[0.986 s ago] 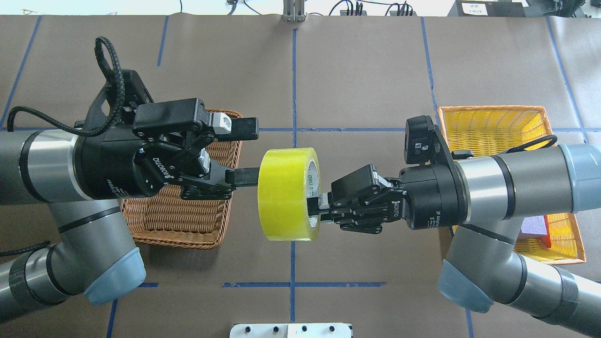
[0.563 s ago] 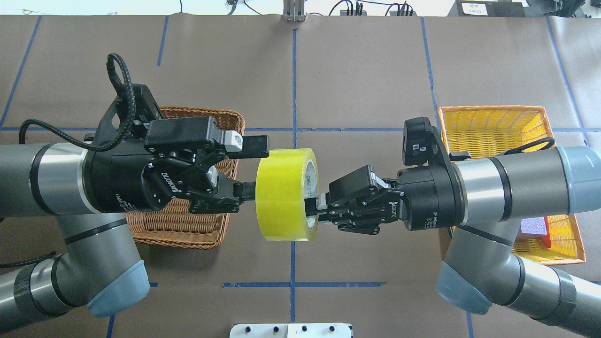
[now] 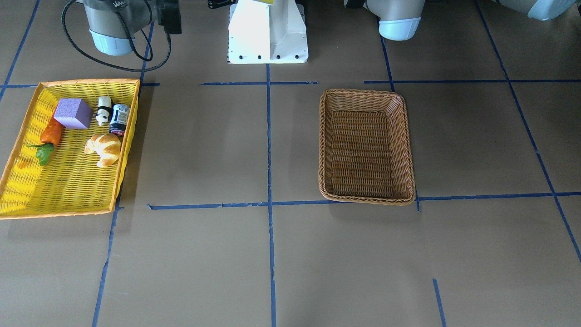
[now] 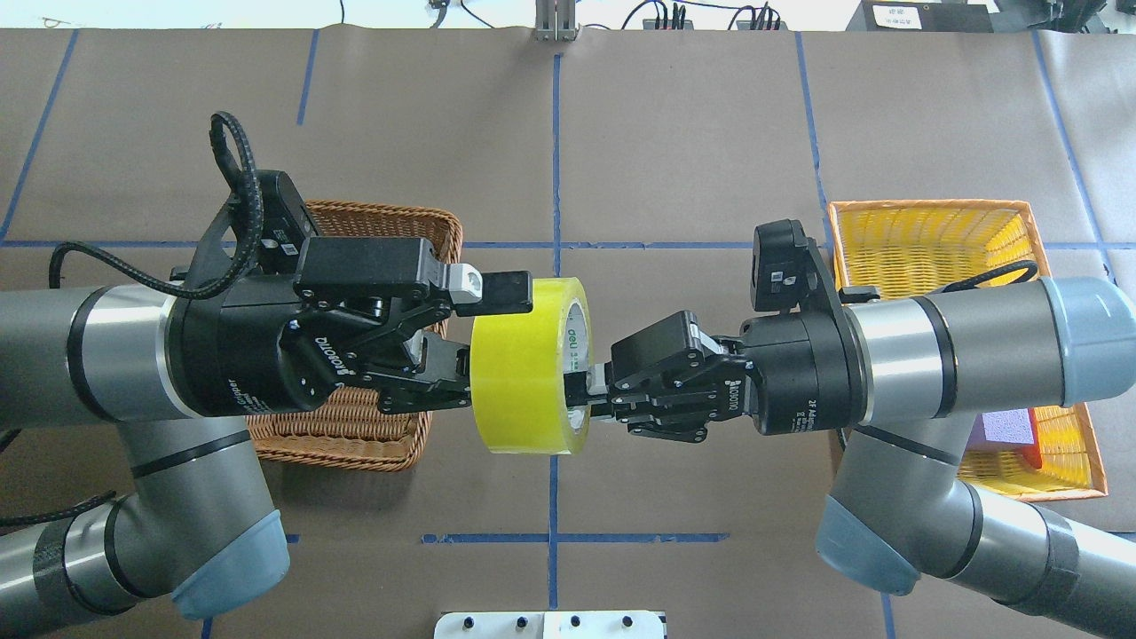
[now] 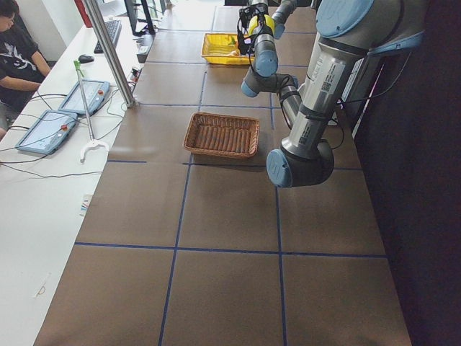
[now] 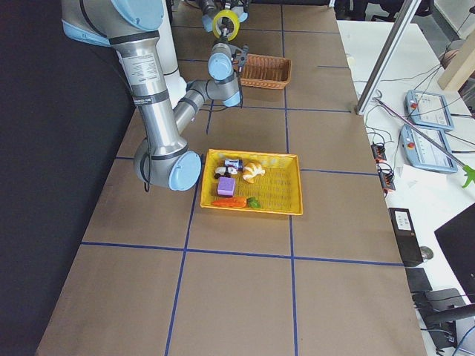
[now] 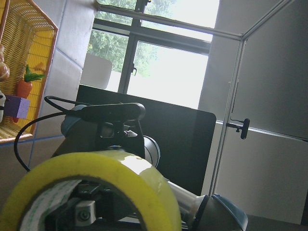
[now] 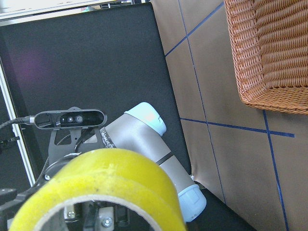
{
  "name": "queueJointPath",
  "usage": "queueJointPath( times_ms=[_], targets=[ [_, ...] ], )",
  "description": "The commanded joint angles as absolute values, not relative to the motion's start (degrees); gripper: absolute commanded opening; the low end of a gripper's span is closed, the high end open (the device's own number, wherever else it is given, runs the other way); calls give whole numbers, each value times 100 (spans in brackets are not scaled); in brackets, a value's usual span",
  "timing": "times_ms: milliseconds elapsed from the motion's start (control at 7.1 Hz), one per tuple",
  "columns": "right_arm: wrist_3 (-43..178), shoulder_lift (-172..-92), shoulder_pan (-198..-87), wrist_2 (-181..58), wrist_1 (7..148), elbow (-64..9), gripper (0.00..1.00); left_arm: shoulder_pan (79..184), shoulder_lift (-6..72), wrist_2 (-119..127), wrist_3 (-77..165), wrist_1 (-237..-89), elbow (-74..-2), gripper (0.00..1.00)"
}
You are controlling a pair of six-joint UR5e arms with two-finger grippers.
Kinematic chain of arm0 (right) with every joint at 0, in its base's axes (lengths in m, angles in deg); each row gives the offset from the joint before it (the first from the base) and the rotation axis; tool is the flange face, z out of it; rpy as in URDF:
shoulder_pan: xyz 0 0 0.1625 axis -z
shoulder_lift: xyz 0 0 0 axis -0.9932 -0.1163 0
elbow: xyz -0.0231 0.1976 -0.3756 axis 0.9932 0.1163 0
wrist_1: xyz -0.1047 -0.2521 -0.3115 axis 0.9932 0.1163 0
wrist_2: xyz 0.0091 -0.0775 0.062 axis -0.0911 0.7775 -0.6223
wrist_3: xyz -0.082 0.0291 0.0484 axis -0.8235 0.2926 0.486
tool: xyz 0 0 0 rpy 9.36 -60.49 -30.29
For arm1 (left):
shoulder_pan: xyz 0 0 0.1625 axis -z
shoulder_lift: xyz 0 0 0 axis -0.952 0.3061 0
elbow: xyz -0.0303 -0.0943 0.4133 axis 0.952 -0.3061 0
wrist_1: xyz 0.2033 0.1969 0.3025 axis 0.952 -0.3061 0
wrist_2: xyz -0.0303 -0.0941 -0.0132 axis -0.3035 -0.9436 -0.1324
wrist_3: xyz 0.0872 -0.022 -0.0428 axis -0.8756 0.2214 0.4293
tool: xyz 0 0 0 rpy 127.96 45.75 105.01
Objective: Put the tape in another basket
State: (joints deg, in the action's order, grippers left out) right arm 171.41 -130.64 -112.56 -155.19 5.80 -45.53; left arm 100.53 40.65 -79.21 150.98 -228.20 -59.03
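Note:
The left gripper takes hold of the yellow tape roll by its side [image 7: 91, 166] next, to move it to another basket.
The yellow tape [image 4: 524, 364] hangs in the air over the table's middle, on edge, its white core facing my right arm. My right gripper [image 4: 577, 397] is shut on the roll's wall from the right. My left gripper [image 4: 493, 335] is open at the roll's left side, one finger [image 4: 508, 293] over its top edge and the other low behind it. The tape fills the bottom of the left wrist view [image 7: 96, 183] and of the right wrist view [image 8: 106, 187]. The brown wicker basket [image 3: 366, 145] sits empty under my left arm [image 4: 373, 426].
The yellow basket with orange rim [image 3: 68, 190] holds a purple block [image 3: 72, 113], a croissant [image 3: 104, 149], a carrot, a panda toy and a small can. The white robot base [image 3: 268, 32] stands at the table's near edge. Blue tape lines cross the brown table.
My left arm has moved right until its open fingers straddle the tape's left side. My right gripper has carried the tape a little to the left.

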Motion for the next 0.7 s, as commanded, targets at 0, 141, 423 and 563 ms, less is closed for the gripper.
queueJointPath(
  times_ms=[0,141,423,563],
  targets=[
    [17108,-13056,-11233,-15519,548,-4561,100,10039,4064,-7692,15109,-22829,-5921,0],
    [17099,-13065,-11232,-15528,547,-4561,100,10047,4021,-7691,15101,-22846,-5921,0],
    [17107,-13135,-11276,-15545,443,-4570,100,10065,3994,-7691,15101,-22899,-5974,0],
    [17107,-13309,-11285,-15537,103,-4552,100,10082,3994,-7673,15101,-22960,-6000,0]
  ],
)
